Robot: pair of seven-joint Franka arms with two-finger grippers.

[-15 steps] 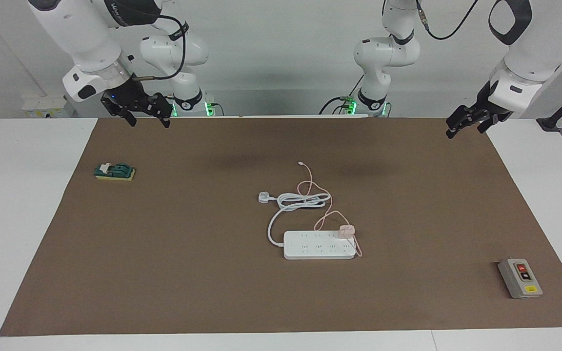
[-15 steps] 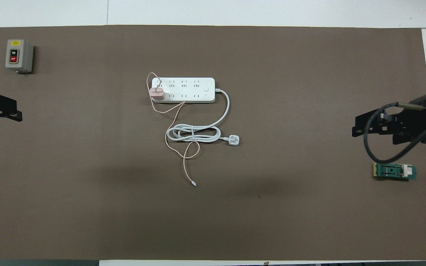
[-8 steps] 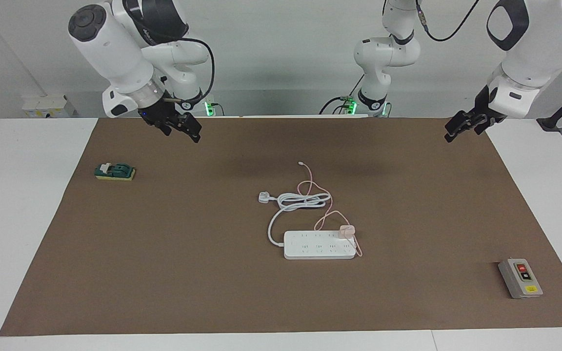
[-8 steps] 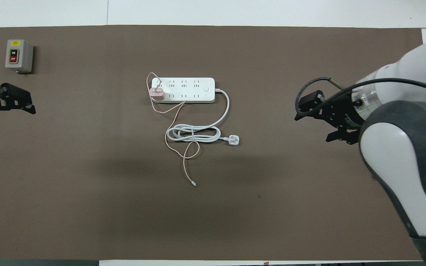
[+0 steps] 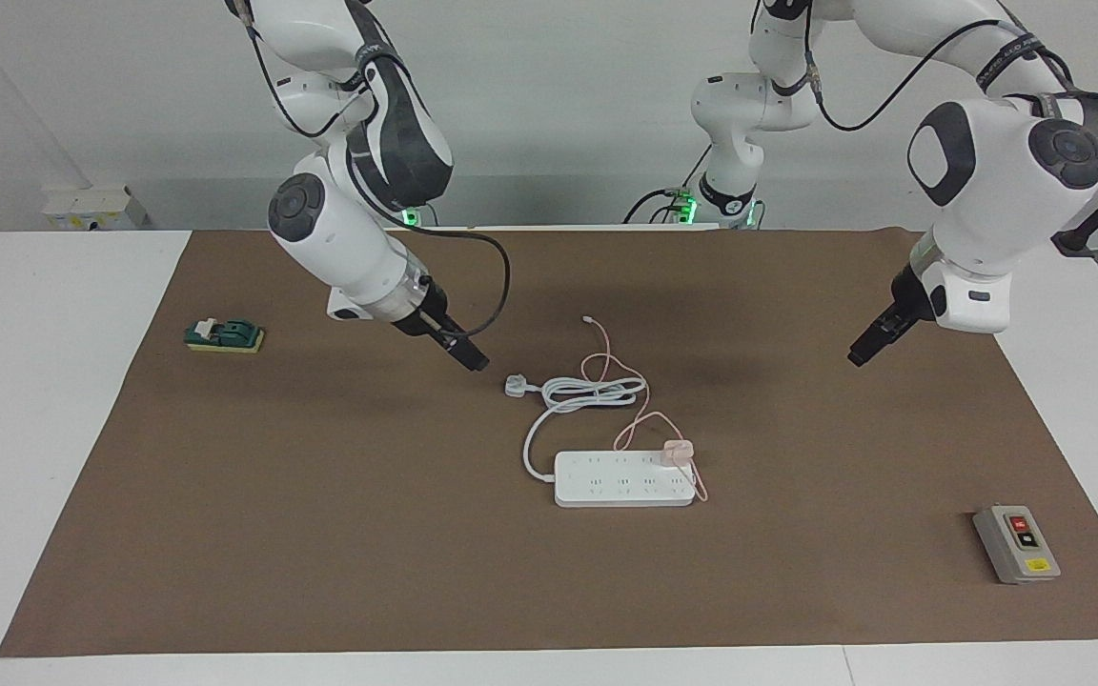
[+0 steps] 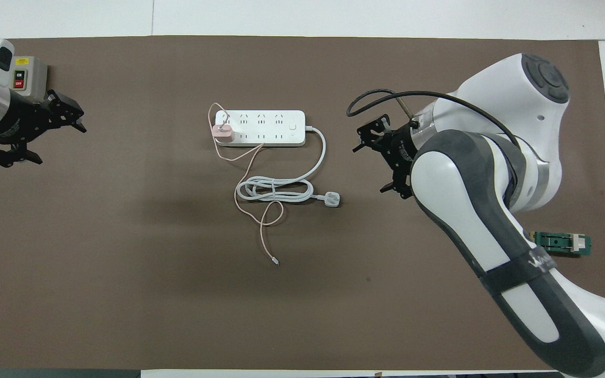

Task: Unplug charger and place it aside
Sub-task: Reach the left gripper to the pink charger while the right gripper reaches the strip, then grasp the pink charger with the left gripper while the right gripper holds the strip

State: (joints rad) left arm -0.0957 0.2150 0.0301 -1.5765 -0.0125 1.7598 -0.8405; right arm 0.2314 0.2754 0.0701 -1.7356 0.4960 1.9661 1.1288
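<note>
The charger has a thin, slack cable [image 6: 253,161] trailing from it that could tear if pulled, so my left gripper next needs to grab the charger by its cube body [image 6: 222,133].
The charger [image 5: 676,451] is a small pale pink cube plugged into the long white power strip [image 5: 620,481] at its end toward the left arm; it also shows in the overhead view [image 6: 222,132]. Its thin pink cable [image 5: 606,360] loops toward the robots and ends in a tiny white connector [image 6: 276,261]. My right gripper [image 5: 477,362] hangs open and empty over the mat beside the white three-pin plug [image 5: 517,385]; its spread fingers show in the overhead view [image 6: 369,169]. My left gripper [image 5: 856,359] is open and empty over the mat toward the left arm's end [image 6: 61,145].
The strip's thick white cord [image 6: 276,189] lies coiled nearer to the robots than the strip. A grey switch box [image 5: 1016,545] sits at the left arm's end, farther from the robots. A green device [image 5: 223,335] lies at the right arm's end. A brown mat [image 5: 320,534] covers the table.
Both arms have swung out from the robots' edge and come down over the mat. The right gripper moved toward the white plug, the left gripper inward. The charger has not moved.
</note>
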